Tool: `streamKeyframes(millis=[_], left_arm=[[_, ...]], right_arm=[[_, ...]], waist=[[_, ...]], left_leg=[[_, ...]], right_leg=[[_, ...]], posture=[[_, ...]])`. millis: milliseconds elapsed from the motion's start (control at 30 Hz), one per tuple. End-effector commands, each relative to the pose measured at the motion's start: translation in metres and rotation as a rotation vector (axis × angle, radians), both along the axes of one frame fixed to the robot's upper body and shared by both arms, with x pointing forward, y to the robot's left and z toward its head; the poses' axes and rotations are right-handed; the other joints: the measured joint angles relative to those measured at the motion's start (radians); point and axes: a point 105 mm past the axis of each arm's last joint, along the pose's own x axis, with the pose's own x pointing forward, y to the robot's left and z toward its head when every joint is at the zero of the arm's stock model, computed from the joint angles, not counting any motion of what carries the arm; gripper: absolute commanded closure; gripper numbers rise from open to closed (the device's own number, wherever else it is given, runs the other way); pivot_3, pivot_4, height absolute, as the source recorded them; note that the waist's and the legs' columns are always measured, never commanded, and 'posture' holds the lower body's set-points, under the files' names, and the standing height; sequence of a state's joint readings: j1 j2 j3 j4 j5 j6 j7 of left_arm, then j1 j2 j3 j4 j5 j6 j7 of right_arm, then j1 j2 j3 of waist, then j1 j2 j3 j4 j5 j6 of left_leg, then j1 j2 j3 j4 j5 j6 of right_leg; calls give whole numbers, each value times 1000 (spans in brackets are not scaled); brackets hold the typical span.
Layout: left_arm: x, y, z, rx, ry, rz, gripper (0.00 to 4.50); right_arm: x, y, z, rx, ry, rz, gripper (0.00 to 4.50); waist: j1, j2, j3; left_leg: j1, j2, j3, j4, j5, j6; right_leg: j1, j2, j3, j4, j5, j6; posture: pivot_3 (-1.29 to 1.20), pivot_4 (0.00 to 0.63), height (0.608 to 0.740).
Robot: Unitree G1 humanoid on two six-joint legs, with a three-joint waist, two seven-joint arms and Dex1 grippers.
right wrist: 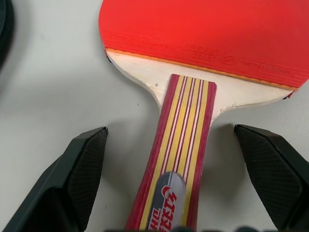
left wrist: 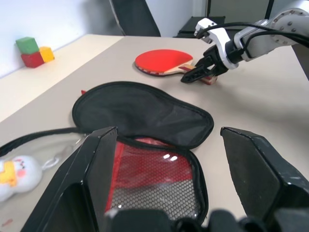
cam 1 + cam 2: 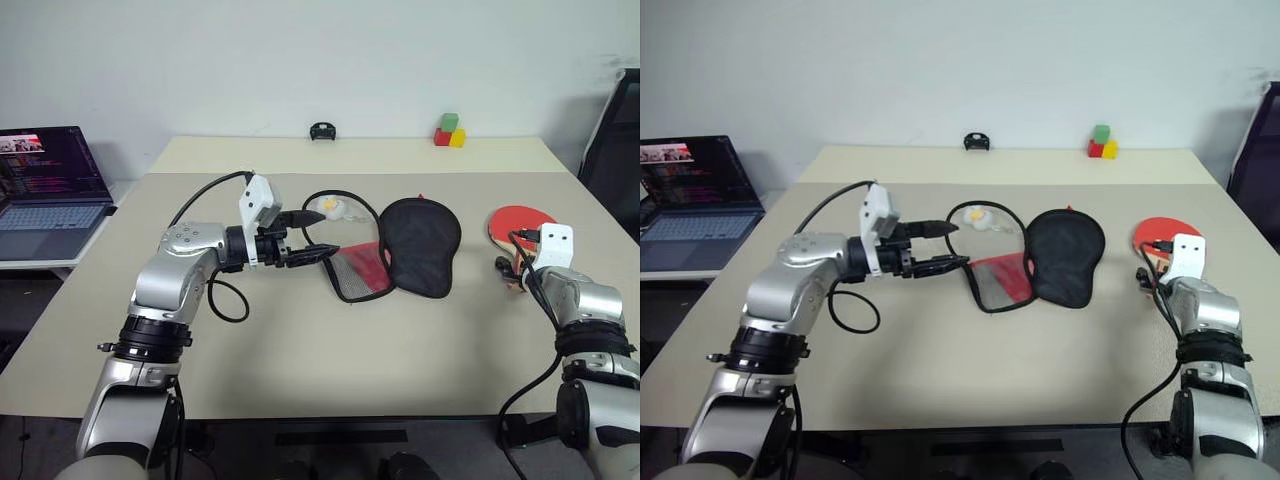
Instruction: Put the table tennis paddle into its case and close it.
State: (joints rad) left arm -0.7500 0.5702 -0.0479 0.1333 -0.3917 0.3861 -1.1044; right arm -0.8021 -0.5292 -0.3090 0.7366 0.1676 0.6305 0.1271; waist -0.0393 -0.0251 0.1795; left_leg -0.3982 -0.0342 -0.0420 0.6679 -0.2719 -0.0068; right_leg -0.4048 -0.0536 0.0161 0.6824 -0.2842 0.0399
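My right gripper's fingers are low beside the striped handle (image 1: 181, 145) in the right wrist view, so my right gripper should close on the handle.
The table tennis paddle (image 3: 513, 224) lies flat at the right of the table, red face up, its striped wooden handle (image 1: 181, 145) towards me. My right gripper (image 1: 171, 135) is open, one finger on each side of the handle and neither touching it. The case (image 3: 422, 245) lies unzipped in the middle, with the black half spread to the right and the mesh half with the red panel (image 3: 362, 270) to the left. My left gripper (image 3: 315, 250) is held level and open at the left edge of the mesh half, which lies between its fingers (image 2: 91, 169).
A small white plush charm (image 3: 332, 208) lies within the black rim of the case's left half, in its clear part. Coloured blocks (image 3: 450, 130) and a small black object (image 3: 322, 131) sit at the far edge. A laptop (image 3: 50, 190) stands on a side table at left, a dark chair (image 3: 615, 130) at right.
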Motion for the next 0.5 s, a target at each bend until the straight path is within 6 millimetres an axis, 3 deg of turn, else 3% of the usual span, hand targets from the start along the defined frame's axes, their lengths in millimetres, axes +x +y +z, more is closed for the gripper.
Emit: streamKeyframes(millis=[33, 67, 167, 367, 500], left_arm=[[-1, 0, 14, 0, -56, -9, 763], [-1, 0, 14, 1, -57, -7, 763], [-1, 2, 14, 2, -59, -2, 763], [-1, 8, 12, 7, -56, 23, 763], [0, 11, 12, 8, -56, 33, 763]], right_arm=[[2, -11, 5, -33, -6, -36, 25], [2, -12, 3, -26, 2, -40, 25], [1, -14, -1, -21, 16, -54, 575], [2, -14, -5, -5, 19, -73, 2590], [3, -14, -4, -1, 4, -96, 3330]], waist=[[0, 0, 0], [0, 0, 0], [0, 0, 0], [2, 0, 0], [5, 0, 0]], left_leg=[[0, 0, 0, 0, 0, 1], [0, 0, 1, 1, 1, 1], [0, 0, 1, 3, 1, 3], [0, 0, 0, 5, 2, 3], [-1, 0, 0, 8, 2, 3]], right_leg=[[0, 0, 0, 0, 1, 0], [0, 0, 0, 0, 2, 1], [1, 0, 0, 0, 5, 2], [2, 0, 0, 0, 6, 2], [2, 0, 0, 0, 6, 2]], posture=[[0, 150, 740], [0, 150, 740], [0, 150, 740], [0, 150, 740], [0, 150, 740]])
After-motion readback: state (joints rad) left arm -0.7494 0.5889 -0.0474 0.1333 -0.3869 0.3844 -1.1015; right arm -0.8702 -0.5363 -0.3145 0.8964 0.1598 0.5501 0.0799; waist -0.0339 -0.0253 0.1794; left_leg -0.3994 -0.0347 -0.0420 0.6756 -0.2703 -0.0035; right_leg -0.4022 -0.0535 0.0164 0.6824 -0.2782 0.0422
